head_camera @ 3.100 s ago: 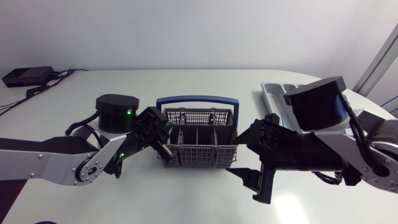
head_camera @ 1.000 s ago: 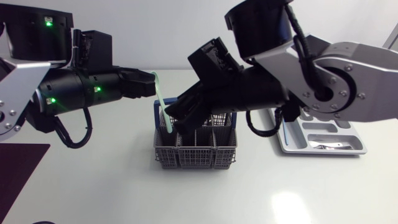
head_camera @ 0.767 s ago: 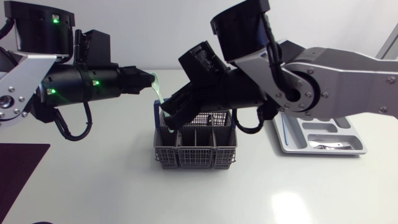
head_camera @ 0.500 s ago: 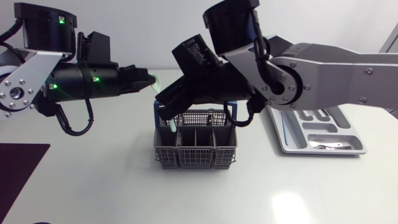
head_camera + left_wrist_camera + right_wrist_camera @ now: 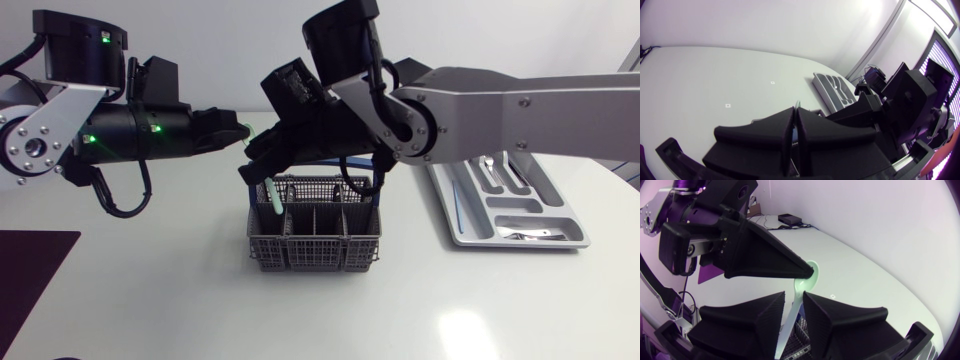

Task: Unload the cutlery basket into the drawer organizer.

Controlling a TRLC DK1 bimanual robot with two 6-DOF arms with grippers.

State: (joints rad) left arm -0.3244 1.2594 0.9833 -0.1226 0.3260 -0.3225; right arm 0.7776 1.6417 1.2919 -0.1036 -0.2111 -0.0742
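My left gripper's fingers are covering the bowl (image 5: 807, 281) of the green spoon, so my right gripper will take the spoon by its bare handle (image 5: 790, 322) next.
A pale green spoon (image 5: 270, 196) stands upright above the left end of the grey wire cutlery basket (image 5: 316, 232), its handle end down by the basket's rim. My left gripper (image 5: 240, 130) is shut on the spoon's bowl (image 5: 807, 281); in the left wrist view only a thin green sliver (image 5: 797, 106) shows between its fingers (image 5: 795, 127). My right gripper (image 5: 258, 168) reaches in from the right, over the basket. It stands open, with a narrow gap either side of the handle (image 5: 794, 311). The grey drawer organizer (image 5: 512, 212) lies to the right with cutlery in its compartments.
The basket's blue handle (image 5: 362, 163) rises behind my right arm (image 5: 480, 110). A dark mat (image 5: 28, 268) lies at the table's left front corner. Bare white table (image 5: 330, 310) spreads in front of the basket.
The left gripper has lifted the green spoon out of the basket. My right arm has swung leftward and up, and its fingers have narrowed around the handle.
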